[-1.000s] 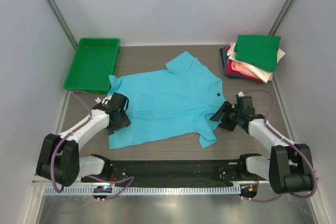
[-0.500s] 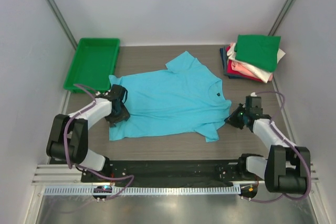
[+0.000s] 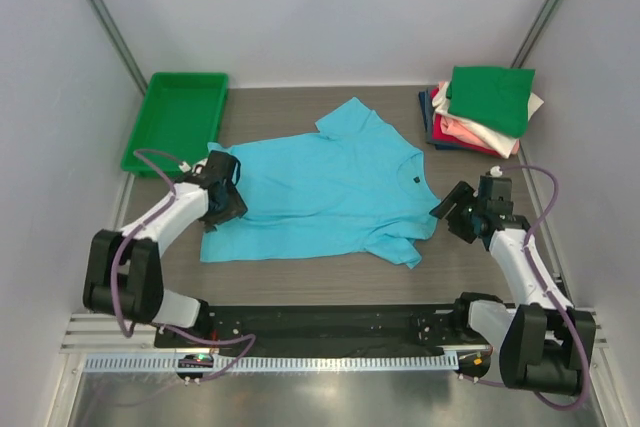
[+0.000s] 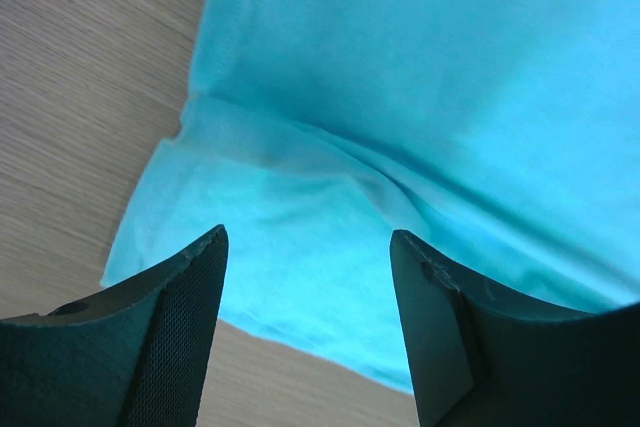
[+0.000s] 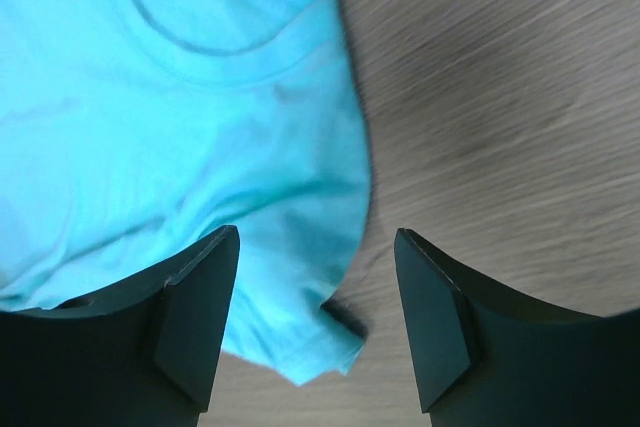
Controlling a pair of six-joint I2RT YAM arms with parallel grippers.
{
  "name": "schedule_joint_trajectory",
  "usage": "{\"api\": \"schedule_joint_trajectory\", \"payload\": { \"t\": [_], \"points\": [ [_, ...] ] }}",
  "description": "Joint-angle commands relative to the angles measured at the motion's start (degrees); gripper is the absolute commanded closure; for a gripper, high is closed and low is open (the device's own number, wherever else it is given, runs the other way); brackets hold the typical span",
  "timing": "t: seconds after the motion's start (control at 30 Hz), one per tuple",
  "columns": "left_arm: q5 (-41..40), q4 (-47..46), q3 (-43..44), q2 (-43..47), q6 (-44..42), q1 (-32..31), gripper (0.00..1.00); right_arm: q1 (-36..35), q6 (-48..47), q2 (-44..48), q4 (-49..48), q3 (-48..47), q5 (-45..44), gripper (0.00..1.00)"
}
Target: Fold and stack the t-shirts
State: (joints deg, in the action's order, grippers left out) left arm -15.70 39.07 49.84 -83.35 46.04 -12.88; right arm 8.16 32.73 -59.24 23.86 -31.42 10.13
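My right gripper will grab the turquoise t-shirt's near sleeve next, to pull the t-shirt's near side straight for folding.
A turquoise t-shirt point(image 3: 320, 187) lies spread flat on the wooden table, collar to the right. My left gripper point(image 3: 225, 202) hovers open over its near-left hem corner; the wrist view shows that hem point(image 4: 300, 237) below the spread jaws point(image 4: 310, 247). My right gripper point(image 3: 455, 215) is open and empty just right of the collar and near sleeve point(image 5: 290, 247), with nothing between its jaws point(image 5: 318, 247). A stack of folded shirts point(image 3: 480, 112), green on top over cream, pink, red and navy, sits at the back right.
A rigid green plastic tray point(image 3: 178, 122) stands at the back left. Bare table point(image 3: 480, 267) lies right of the shirt. Grey walls close in both sides. The black arm rail point(image 3: 320, 327) runs along the near edge.
Both grippers have let go of the shirt and drawn away: the left moved straight back along the hem, the right moved out to the right. The shirt's near edge now lies flatter.
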Motion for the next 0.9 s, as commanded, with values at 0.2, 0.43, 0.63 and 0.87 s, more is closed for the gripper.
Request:
{"api": "schedule_joint_trajectory", "payload": {
  "t": [0.2,0.43,0.63,0.87],
  "points": [
    [0.1,8.7,-2.4,19.7,3.3,-1.3,0.31,-17.6,13.1,13.1,6.9,5.7,0.5,0.32],
    [1.2,10.4,-6.8,26.4,6.3,-2.3,0.31,-20.0,15.3,16.1,7.0,10.5,0.3,0.35],
    [0.9,11.0,-7.6,27.6,7.9,-2.4,0.31,-20.3,15.4,17.1,7.3,11.7,0.4,0.35],
    [1.4,7.8,-12.7,28.2,11.5,-2.4,0.32,-20.3,16.3,11.8,-0.5,14.0,0.2,0.39]
  ]
}}
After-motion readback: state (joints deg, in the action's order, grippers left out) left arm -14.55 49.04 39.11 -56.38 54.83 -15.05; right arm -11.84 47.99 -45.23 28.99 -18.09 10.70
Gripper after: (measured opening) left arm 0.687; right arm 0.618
